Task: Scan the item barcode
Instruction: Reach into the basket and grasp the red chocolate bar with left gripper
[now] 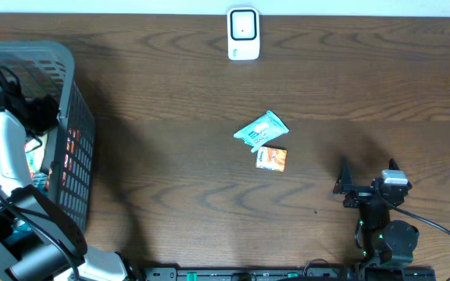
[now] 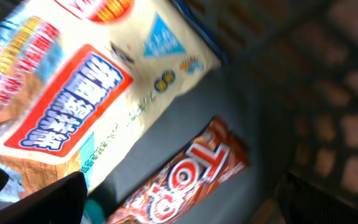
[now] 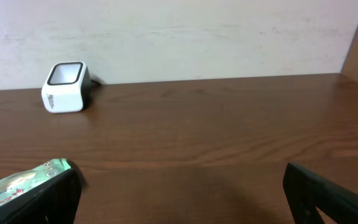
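Note:
The left gripper needs to grab the brown-red snack packet across its width (image 2: pixel 211 160) near the "T" end next, so that the packet's long body stays uncovered for scanning.
My left gripper (image 2: pixel 185 202) hangs open inside the grey basket (image 1: pixel 79 129) at the table's left edge. Under it lie a brown-red snack packet (image 2: pixel 191 177) and a cream bag with blue lettering in a red frame (image 2: pixel 79 99); nothing sits between the fingers. The white barcode scanner (image 1: pixel 243 33) stands at the far middle of the table, and it also shows in the right wrist view (image 3: pixel 66 87). My right gripper (image 1: pixel 366 179) rests open and empty near the front right, facing the scanner.
A green pouch (image 1: pixel 262 130) and a small orange box (image 1: pixel 272 158) lie together mid-table, left of my right gripper; the pouch's edge (image 3: pixel 17 183) shows beside my right gripper's left finger. The basket holds several more packets.

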